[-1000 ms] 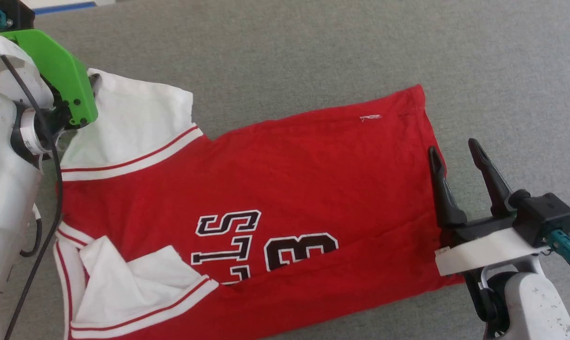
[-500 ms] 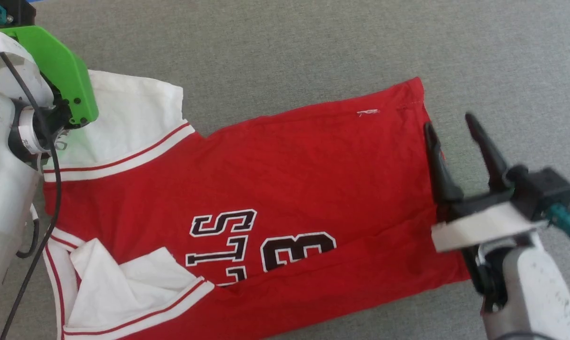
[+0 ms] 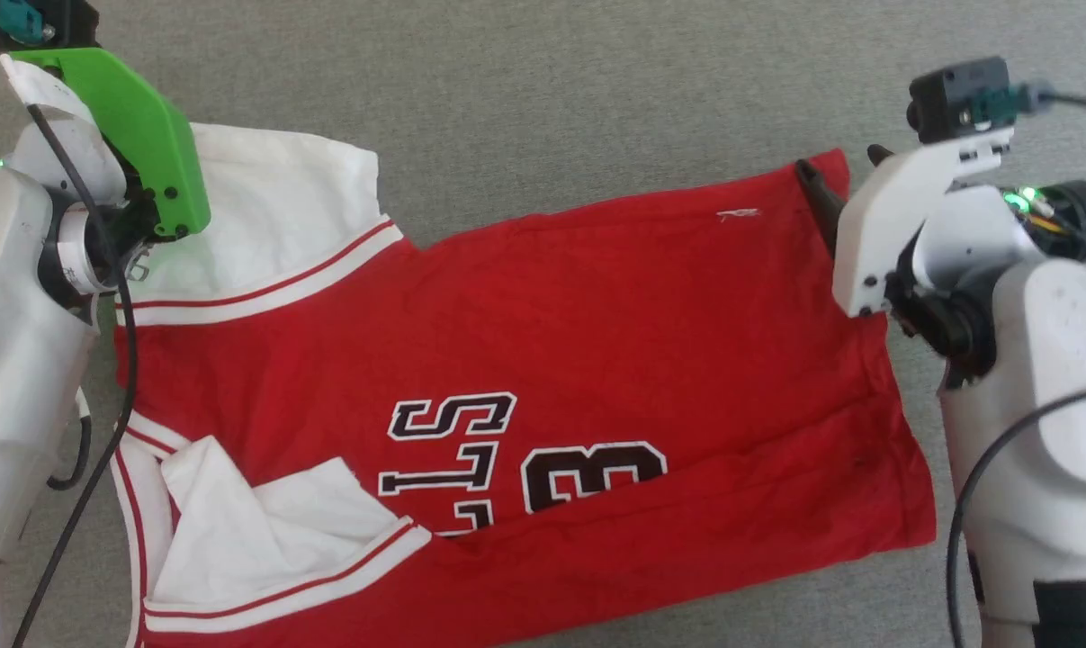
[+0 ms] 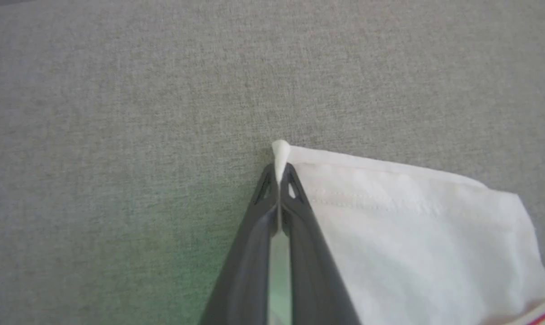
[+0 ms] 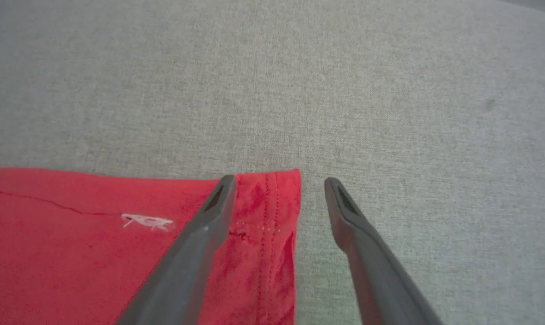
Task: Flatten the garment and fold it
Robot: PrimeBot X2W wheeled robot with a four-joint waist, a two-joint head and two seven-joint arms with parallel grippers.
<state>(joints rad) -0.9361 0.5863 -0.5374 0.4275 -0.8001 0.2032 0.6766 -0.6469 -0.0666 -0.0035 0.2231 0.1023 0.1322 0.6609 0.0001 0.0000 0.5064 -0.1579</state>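
Note:
The robot's right gripper will next pinch the garment by its far hem corner [image 3: 833, 171], since the free edge of that corner sits between the gripper's fingers while the red body [image 3: 636, 313] lies flat.
The garment [image 3: 596, 315], red with white sleeves and black-and-white lettering, lies spread sideways on the grey surface, collar end to the left. Its far white sleeve [image 3: 273, 207] lies flat. The near sleeve [image 3: 255, 531] is crumpled onto the chest. My left gripper [image 4: 279, 174] is shut on the far sleeve's [image 4: 412, 234] outer corner, a white tip poking past the fingertips. My right gripper [image 5: 279, 180] is open at the far hem corner [image 5: 277, 198], one finger over red cloth and one over the grey surface. In the head view it [image 3: 844, 166] points down there.
Grey cloth-covered surface [image 3: 551, 81] surrounds the garment on all sides. The green camera mount [image 3: 138, 135] and a black cable [image 3: 120, 360] sit over the garment's left edge. My pale right forearm [image 3: 1037, 432] stands beside the hem.
My left gripper has shut on the white sleeve corner. My right arm has swung from beside the hem's middle up to its far corner, still open. The head camera has shifted slightly.

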